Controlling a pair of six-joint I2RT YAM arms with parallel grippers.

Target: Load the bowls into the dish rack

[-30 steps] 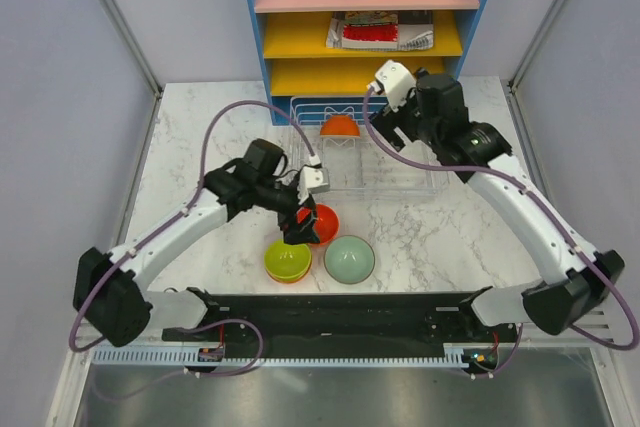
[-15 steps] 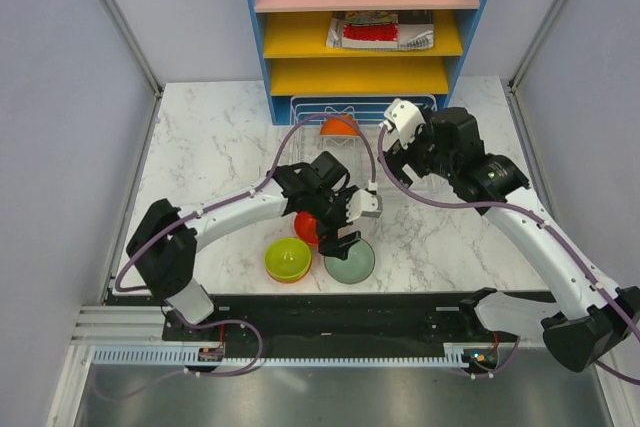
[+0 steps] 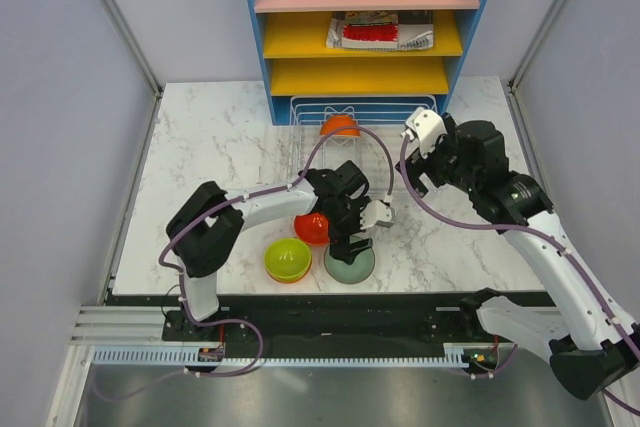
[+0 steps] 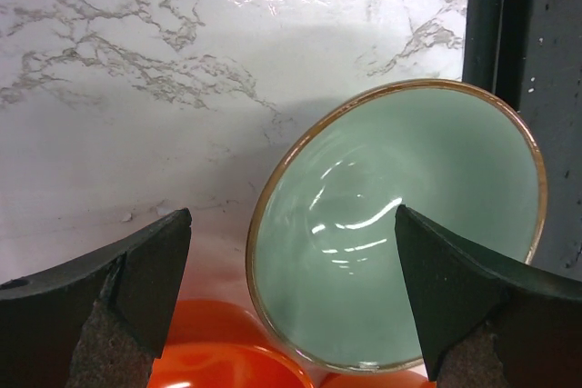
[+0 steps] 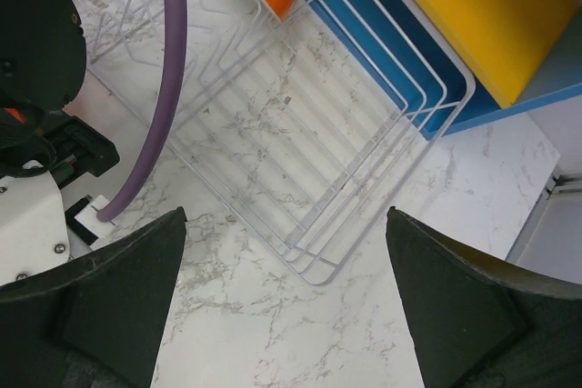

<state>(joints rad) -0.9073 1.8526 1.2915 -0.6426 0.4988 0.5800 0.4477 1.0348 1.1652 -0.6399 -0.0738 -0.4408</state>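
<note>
The mint bowl stands with its rim [image 4: 254,234] between the open fingers of the left gripper, so the gripper would hold the bowl if it closed now.
A pale mint bowl [image 3: 350,266] sits near the table's front edge, beside a lime green bowl [image 3: 287,259] and a red bowl [image 3: 311,228]. My left gripper [image 3: 351,245] hovers open just above the mint bowl [image 4: 391,233]. In the left wrist view that bowl lies between and beyond the fingers, untouched, with the red bowl [image 4: 218,356] at the bottom. An orange bowl [image 3: 340,125] stands on edge in the white wire dish rack [image 3: 400,182]. My right gripper [image 3: 413,169] hangs open and empty over the rack's right end [image 5: 300,134].
The blue shelf unit [image 3: 365,87] with pink and yellow shelves stands right behind the rack. My left arm's purple cable [image 5: 170,70] loops over the rack. The black arm base rail [image 4: 523,88] runs close along the mint bowl's near side.
My left arm has swung right, from over the red bowl to over the mint bowl. My right arm has drawn back rightward from the rack's far end. Both grippers stayed open.
</note>
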